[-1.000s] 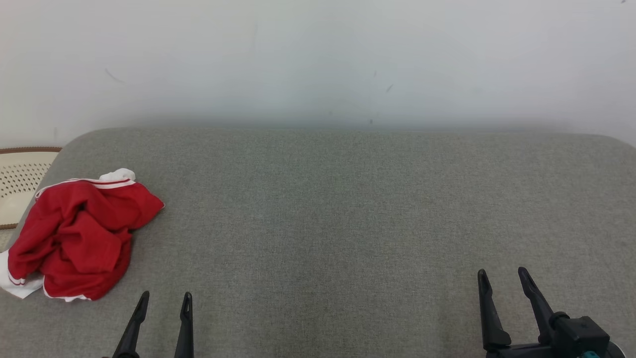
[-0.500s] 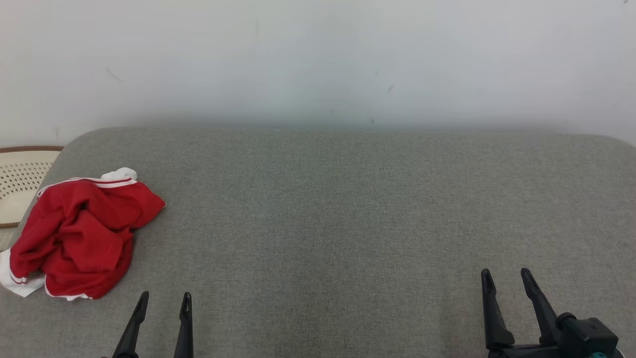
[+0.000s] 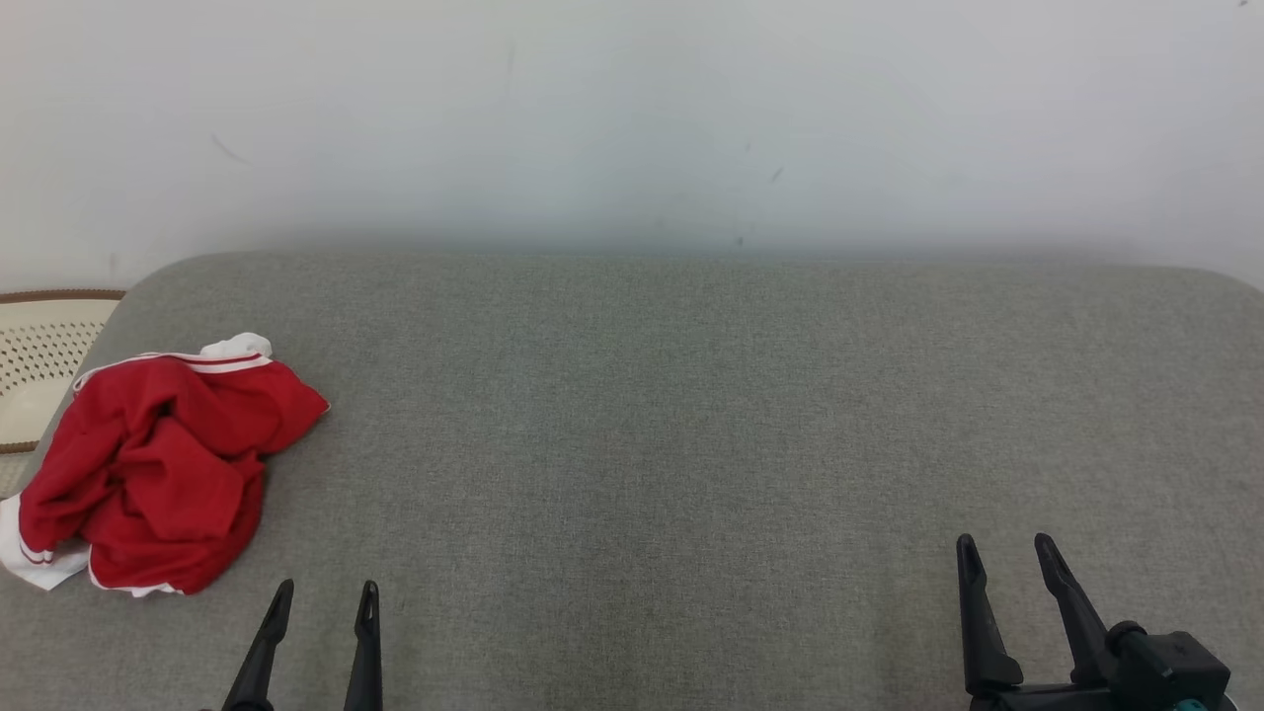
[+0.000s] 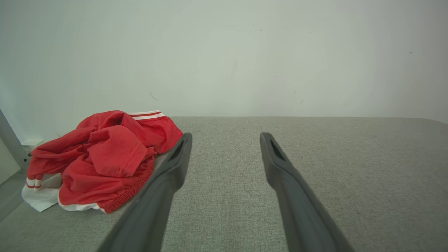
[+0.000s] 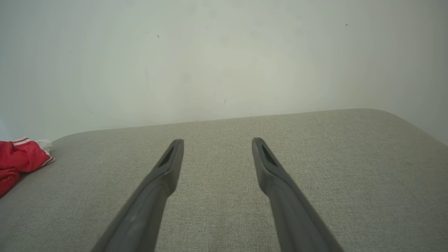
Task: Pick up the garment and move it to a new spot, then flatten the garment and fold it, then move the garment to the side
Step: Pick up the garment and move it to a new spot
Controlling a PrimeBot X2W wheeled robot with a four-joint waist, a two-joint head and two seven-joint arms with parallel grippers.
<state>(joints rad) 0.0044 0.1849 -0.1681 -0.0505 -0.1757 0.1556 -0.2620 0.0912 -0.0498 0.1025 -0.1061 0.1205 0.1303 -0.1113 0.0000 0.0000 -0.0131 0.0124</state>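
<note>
My left gripper grabs the stitched hem flap next, since it stands up on top while the rest of the garment lies crumpled.
A crumpled red garment (image 3: pixel 158 464) with white trim lies in a heap at the left end of the grey padded surface (image 3: pixel 691 415). The left wrist view has the garment (image 4: pixel 105 157) to the left of the fingers. In the right wrist view a bit of the garment (image 5: pixel 17 157) sits at the far left edge. My left gripper (image 3: pixel 326 592) stands open near the front edge, just right of and below the heap, touching nothing. Open and holding nothing, my right gripper (image 3: pixel 1002 548) is at the lower right, far from the garment.
A pale perforated basket (image 3: pixel 39 355) with a brown rim stands off the left end of the surface, behind the garment. A plain white wall (image 3: pixel 632 118) rises behind the surface. The surface's far corners are rounded.
The right gripper has shifted slightly to the right and down. The garment and left gripper stay where they were.
</note>
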